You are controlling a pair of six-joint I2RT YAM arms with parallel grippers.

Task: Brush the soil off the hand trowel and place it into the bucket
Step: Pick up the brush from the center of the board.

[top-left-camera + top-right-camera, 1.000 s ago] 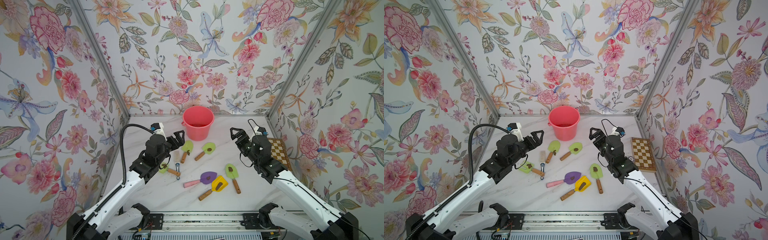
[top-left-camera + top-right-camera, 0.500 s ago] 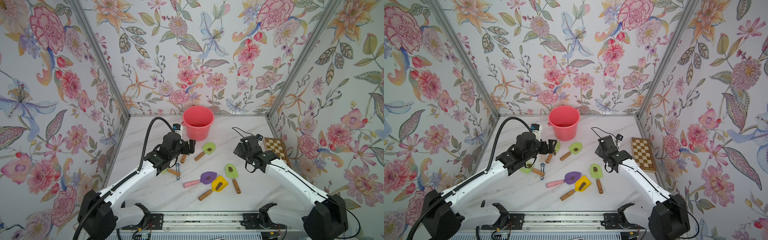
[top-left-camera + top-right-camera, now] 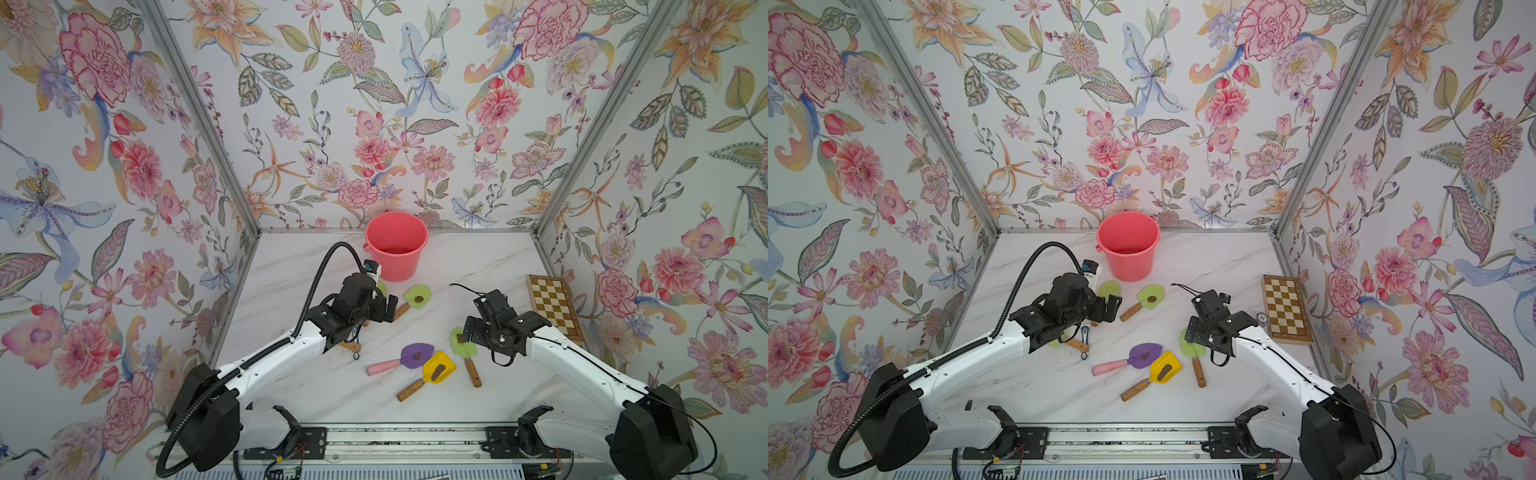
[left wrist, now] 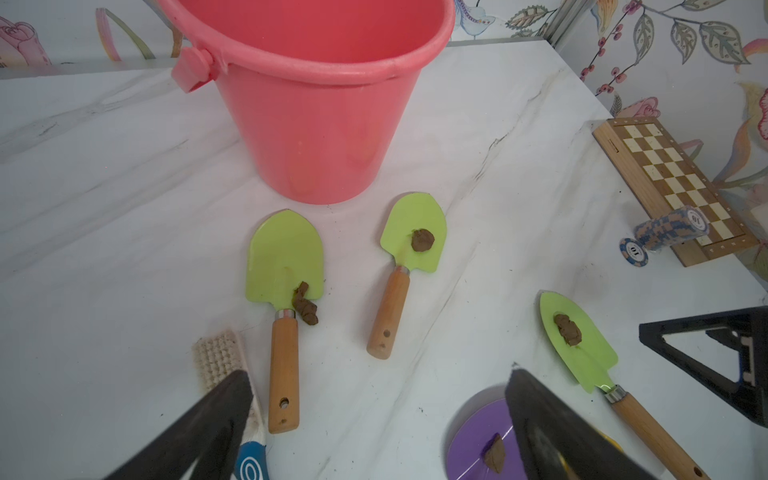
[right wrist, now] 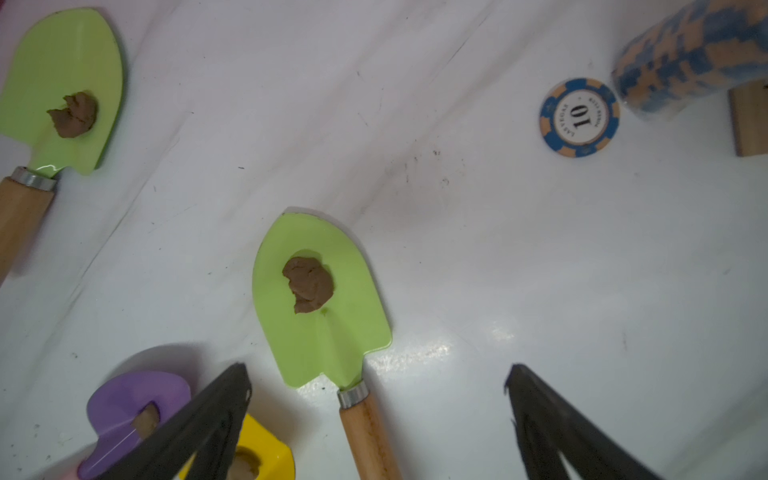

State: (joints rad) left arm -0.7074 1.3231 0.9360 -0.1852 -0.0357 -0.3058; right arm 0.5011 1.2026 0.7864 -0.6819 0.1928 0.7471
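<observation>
My left gripper should pick up the brush (image 4: 218, 357) next by its bristled head, so the blue handle stays free for my right gripper.
The coral-pink bucket (image 3: 396, 245) (image 3: 1128, 245) (image 4: 316, 104) stands upright at the back of the table. Several hand trowels lie in front of it, each with a brown soil lump. My right gripper (image 3: 466, 332) (image 5: 377, 368) hangs open just above a green trowel (image 3: 463, 345) (image 5: 320, 299), its fingers either side of the handle's top; soil (image 5: 308, 284) sits on that blade. My left gripper (image 3: 386, 309) (image 4: 378, 372) is open and empty, low over two green trowels (image 4: 284, 257) (image 4: 415, 232) near the bucket. A brush (image 4: 218, 357) lies by one left finger.
A purple trowel (image 3: 415, 355) and a yellow trowel (image 3: 436, 368) lie at the table's middle. A folded chessboard (image 3: 550, 307) rests at the right wall, with a roll of poker chips (image 4: 671, 228) and a single chip (image 5: 579, 117) beside it. Soil crumbs dot the marble.
Both arms have come down from a raised pose toward the table. The left gripper swung right toward the trowels by the bucket; the right one dropped over the green trowel. Both stayed open.
</observation>
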